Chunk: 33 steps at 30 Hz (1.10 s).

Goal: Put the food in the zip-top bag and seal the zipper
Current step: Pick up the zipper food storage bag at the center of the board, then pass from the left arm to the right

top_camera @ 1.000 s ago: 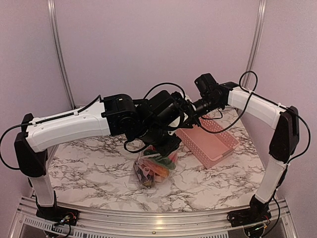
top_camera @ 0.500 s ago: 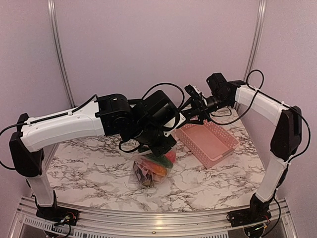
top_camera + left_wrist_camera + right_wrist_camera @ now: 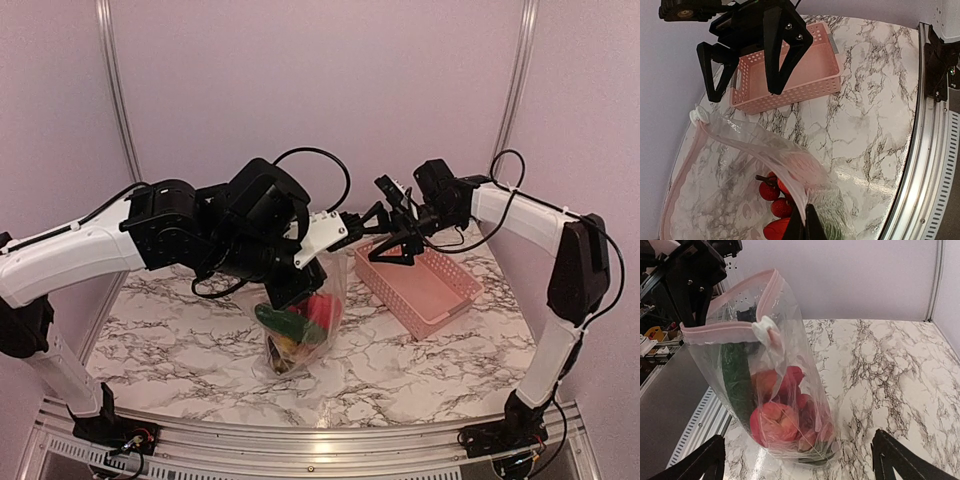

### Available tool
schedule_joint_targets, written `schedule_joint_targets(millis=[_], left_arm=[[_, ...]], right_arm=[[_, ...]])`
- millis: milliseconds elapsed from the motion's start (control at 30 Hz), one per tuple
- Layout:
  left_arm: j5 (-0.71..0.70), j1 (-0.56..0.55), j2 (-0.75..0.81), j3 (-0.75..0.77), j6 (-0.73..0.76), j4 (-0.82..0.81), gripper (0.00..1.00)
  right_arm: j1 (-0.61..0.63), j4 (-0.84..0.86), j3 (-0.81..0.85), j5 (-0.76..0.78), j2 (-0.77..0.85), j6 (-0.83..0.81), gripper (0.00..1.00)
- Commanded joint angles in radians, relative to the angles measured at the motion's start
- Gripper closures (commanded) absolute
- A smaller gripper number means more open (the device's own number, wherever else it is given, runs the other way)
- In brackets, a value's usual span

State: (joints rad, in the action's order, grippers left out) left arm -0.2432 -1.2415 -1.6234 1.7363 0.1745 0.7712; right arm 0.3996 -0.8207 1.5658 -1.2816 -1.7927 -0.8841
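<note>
My right gripper grabs the bag's top corner (image 3: 771, 337) just behind the white slider next, so the slider stays free to seal the zipper.
The clear zip-top bag (image 3: 300, 320) hangs above the marble table, lifted by its mouth. My left gripper (image 3: 805, 226) is shut on the bag's top edge, also seen from above (image 3: 320, 245). Inside lie the food pieces: red berries (image 3: 771, 192), a round red fruit (image 3: 772, 422) and a long green cucumber (image 3: 735, 380). The pinkish zipper (image 3: 722, 331) carries a white slider (image 3: 767, 332); I cannot tell whether it is sealed. My right gripper (image 3: 385, 238) is open and empty, just right of the bag, its fingers (image 3: 697, 462) spread wide.
A pink perforated basket (image 3: 425, 285) stands at the back right, under the right gripper, and shows in the left wrist view (image 3: 805, 75). An aluminium rail (image 3: 920, 165) runs along the table's near edge. Lilac walls close the back and sides.
The left gripper closed on the bag's top and lifted it up and leftward, so the bag now hangs. The right gripper opened wide and drew back to the right.
</note>
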Motion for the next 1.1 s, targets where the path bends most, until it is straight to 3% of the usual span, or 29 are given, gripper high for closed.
schedule_joint_targets(millis=[0, 200, 633, 800, 933, 1067], left_arm=[[0.041, 0.004, -0.001, -0.011, 0.014, -0.038, 1.00], [0.037, 0.004, 0.009, -0.022, -0.006, -0.044, 1.00], [0.001, 0.004, 0.022, -0.055, -0.024, -0.052, 1.00], [-0.052, 0.004, 0.033, -0.066, -0.033, -0.051, 1.00], [-0.114, 0.006, 0.050, -0.091, -0.041, -0.050, 1.00], [-0.158, 0.026, 0.073, -0.111, -0.067, -0.050, 1.00]], right_arm=[[0.071, 0.205, -0.002, -0.007, 0.008, 0.169, 0.02], [0.123, 0.130, 0.100, -0.054, -0.065, 0.139, 0.07], [0.130, 0.017, 0.179, -0.113, -0.118, 0.085, 0.78], [0.128, -0.016, 0.171, -0.096, -0.102, 0.055, 0.81], [0.118, -0.040, 0.168, -0.074, -0.085, 0.047, 0.91], [0.095, -0.055, 0.169, -0.035, -0.068, 0.066, 0.94]])
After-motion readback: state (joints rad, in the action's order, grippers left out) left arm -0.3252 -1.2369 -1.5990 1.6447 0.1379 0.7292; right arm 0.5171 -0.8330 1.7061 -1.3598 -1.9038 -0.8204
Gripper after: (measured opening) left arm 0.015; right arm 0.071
